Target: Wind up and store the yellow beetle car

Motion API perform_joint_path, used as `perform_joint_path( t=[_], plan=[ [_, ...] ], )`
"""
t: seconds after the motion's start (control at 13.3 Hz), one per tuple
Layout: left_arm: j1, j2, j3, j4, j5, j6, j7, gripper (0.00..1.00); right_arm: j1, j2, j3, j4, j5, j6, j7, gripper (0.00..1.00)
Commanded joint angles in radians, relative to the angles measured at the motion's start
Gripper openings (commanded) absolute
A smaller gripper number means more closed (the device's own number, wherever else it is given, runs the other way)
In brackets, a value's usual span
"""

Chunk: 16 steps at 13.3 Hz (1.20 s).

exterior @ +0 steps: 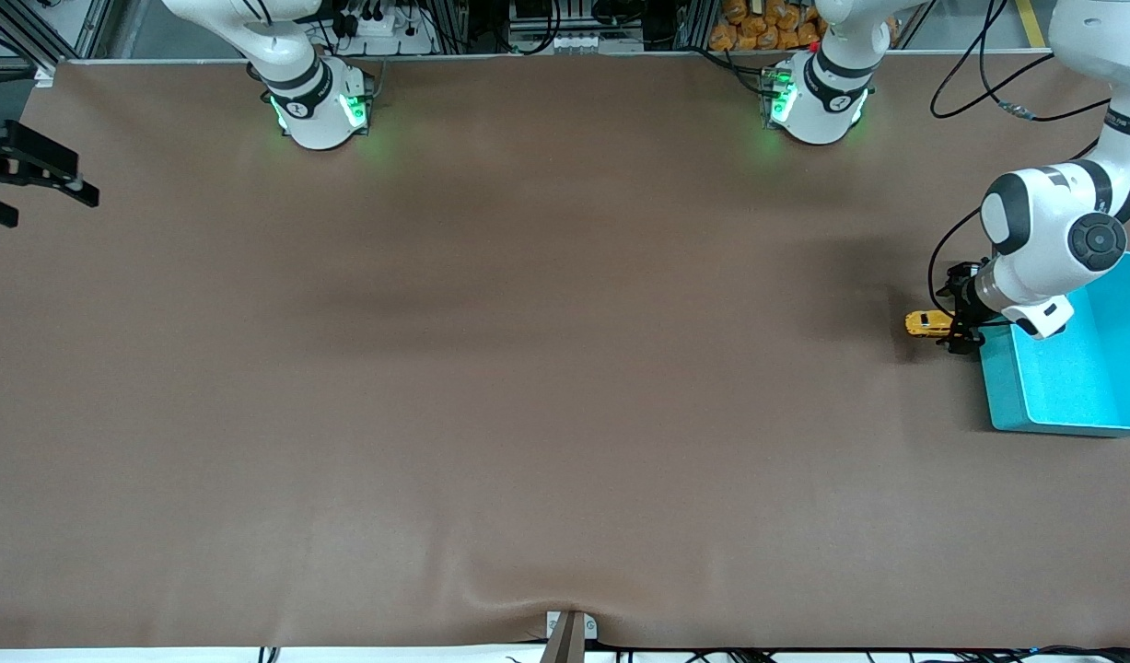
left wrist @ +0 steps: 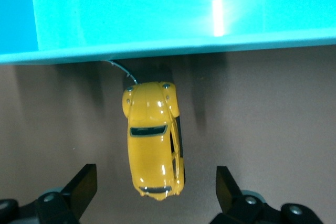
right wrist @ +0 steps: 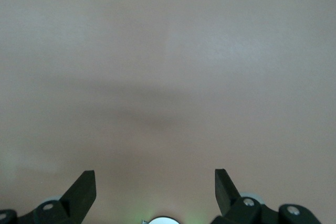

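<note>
I need to grab the yellow beetle car (left wrist: 154, 140) next with my left gripper by the sides of its cabin (left wrist: 152, 163), to store it.
The yellow beetle car (exterior: 926, 323) stands on the brown table beside the teal bin (exterior: 999, 382), toward the left arm's end. My left gripper (exterior: 954, 311) is low over the car, beside the bin's wall. In the left wrist view the car (left wrist: 154, 140) lies lengthwise, one end between the open fingertips (left wrist: 83, 186), which touch nothing. The left gripper (left wrist: 155, 190) holds nothing, and the bin's wall (left wrist: 173, 24) lies just past the car. My right gripper (right wrist: 155, 187) hangs open over bare table, at the right arm's end (exterior: 32, 170).
The teal bin shows no contents in its visible part. A black cable (exterior: 988, 92) trails near the left arm's base. A thin wire (left wrist: 122, 70) lies between the car and the bin. The brown mat covers the table.
</note>
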Motion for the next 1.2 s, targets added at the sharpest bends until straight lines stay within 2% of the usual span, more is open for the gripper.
perform_joint_path(
  t=[0.0,0.15,0.37,0.45,0.67,0.82,0.9,0.97,1.12],
  plan=[
    [0.019,0.026,-0.010,-0.011,0.028,0.041,-0.008,1.00,0.008,-0.051,0.004,-0.111,-0.040,0.055,0.042,1.00],
    [0.036,0.037,-0.010,-0.014,0.028,0.070,-0.007,1.00,0.008,-0.100,0.004,-0.221,-0.056,0.144,0.042,1.00],
    [0.047,0.043,-0.010,-0.014,0.032,0.077,-0.002,1.00,0.014,-0.106,0.003,-0.236,-0.073,0.175,0.032,1.00],
    [0.047,0.045,-0.010,-0.016,0.062,0.077,-0.002,0.97,0.014,-0.106,-0.001,-0.237,-0.072,0.170,0.032,1.00],
    [0.048,0.048,-0.010,-0.019,0.100,0.077,-0.002,0.64,0.020,-0.104,-0.001,-0.242,-0.063,0.175,0.045,1.00],
    [0.048,0.045,-0.010,-0.019,0.100,0.077,-0.004,0.33,0.038,-0.104,-0.002,-0.242,-0.061,0.164,0.045,1.00],
    [0.047,0.043,-0.012,-0.017,0.100,0.076,-0.011,0.24,0.037,-0.104,-0.002,-0.242,-0.063,0.166,0.045,1.00],
    [0.045,0.037,-0.012,-0.016,0.100,0.074,-0.016,0.16,0.037,-0.103,-0.002,-0.242,-0.063,0.169,0.042,1.00],
    [0.030,-0.006,-0.016,-0.011,0.103,0.059,-0.016,0.15,0.037,-0.101,-0.004,-0.240,-0.063,0.173,0.040,1.00]
  ],
)
